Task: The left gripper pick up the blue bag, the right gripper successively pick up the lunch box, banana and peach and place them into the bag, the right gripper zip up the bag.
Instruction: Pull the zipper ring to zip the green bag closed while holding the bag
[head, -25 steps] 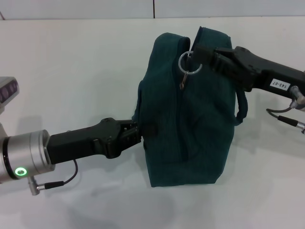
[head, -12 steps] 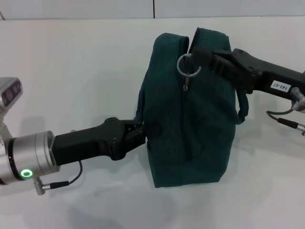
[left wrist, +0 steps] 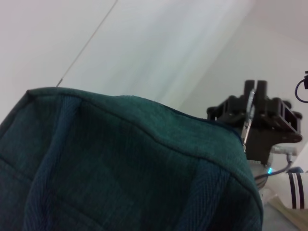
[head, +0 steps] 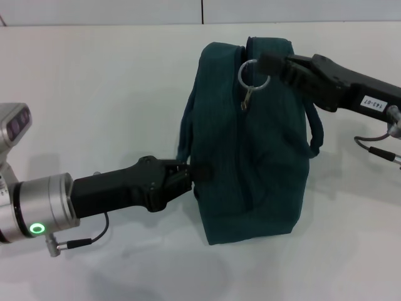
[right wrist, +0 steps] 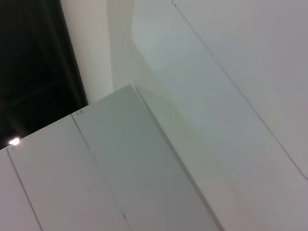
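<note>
The ring pull (head: 252,75) is up near the bag's far top (head: 245,52) but still short of the end, so my right gripper needs to keep drawing it toward the bag's far end.
The blue bag (head: 257,150) stands upright in the middle of the head view, its dark teal cloth filling much of the lower part of the left wrist view (left wrist: 120,163). My left gripper (head: 187,173) is shut on the bag's near-left side by a strap. At the bag's far top, my right gripper (head: 267,63) is shut on the zipper's metal ring pull (head: 252,75). The left wrist view shows that same right gripper (left wrist: 252,113) farther off, with the pull between its fingers. The lunch box, banana and peach are out of view.
A white table (head: 94,94) surrounds the bag, with a seam (head: 202,11) at its far edge. A carry strap (head: 316,135) hangs on the bag's right side. The right wrist view shows only pale panels (right wrist: 192,120) and a dark opening (right wrist: 33,62).
The right gripper has drawn the ring pull farther away and a little right along the bag's top. The left gripper and bag have shifted slightly right.
</note>
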`<state>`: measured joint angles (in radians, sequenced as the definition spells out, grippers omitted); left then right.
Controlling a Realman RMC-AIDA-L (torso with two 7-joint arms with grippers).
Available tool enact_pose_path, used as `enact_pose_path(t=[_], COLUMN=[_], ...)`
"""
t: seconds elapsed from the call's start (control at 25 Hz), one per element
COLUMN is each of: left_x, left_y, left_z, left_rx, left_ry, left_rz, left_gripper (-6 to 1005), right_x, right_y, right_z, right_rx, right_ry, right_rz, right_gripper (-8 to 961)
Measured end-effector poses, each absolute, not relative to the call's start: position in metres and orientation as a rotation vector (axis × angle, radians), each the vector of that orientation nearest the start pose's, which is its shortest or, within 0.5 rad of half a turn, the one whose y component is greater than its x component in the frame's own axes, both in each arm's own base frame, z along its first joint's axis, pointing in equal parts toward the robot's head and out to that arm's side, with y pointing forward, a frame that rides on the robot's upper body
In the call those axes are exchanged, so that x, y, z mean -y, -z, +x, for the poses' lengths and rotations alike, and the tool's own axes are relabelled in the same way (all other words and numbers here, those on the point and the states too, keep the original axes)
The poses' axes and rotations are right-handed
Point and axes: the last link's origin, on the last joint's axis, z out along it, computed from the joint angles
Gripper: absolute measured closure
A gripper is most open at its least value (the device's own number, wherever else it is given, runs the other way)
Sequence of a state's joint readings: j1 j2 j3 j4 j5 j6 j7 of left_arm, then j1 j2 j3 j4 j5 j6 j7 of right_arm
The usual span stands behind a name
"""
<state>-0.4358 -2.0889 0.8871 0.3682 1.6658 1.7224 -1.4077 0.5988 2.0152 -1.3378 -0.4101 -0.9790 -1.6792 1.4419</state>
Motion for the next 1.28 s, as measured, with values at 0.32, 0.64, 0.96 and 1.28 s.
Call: enact_pose_path(t=[0.32,0.64,0.96,1.28], left_x=[-0.263,-0.264,-0.264,-0.262], left_y=[0.045,0.045,0.045,0.045], left_z=[-0.252,-0.251,-0.252,-0.253], left_rx=[1.007,1.001,0.979,0.982], left_ry=[1.22,1.218,1.211,1.212], left_rz=[-2.757,-2.754,-2.752,-2.756], left_gripper=[939,934,929,924], right_x=[-0.336,-0.338,-0.343,-0.346], right_y=[0.005,0.005,0.004,0.005], right_z=[0.177,0.174,0.179,0.182], right_rx=[-0.758,-0.746,-0.777,-0.799], right_ry=[-1.57,-1.582,-1.554,-1.529], right_rz=[-2.6,-2.603,-2.558,-2.537], right_gripper=[947,948,948,949])
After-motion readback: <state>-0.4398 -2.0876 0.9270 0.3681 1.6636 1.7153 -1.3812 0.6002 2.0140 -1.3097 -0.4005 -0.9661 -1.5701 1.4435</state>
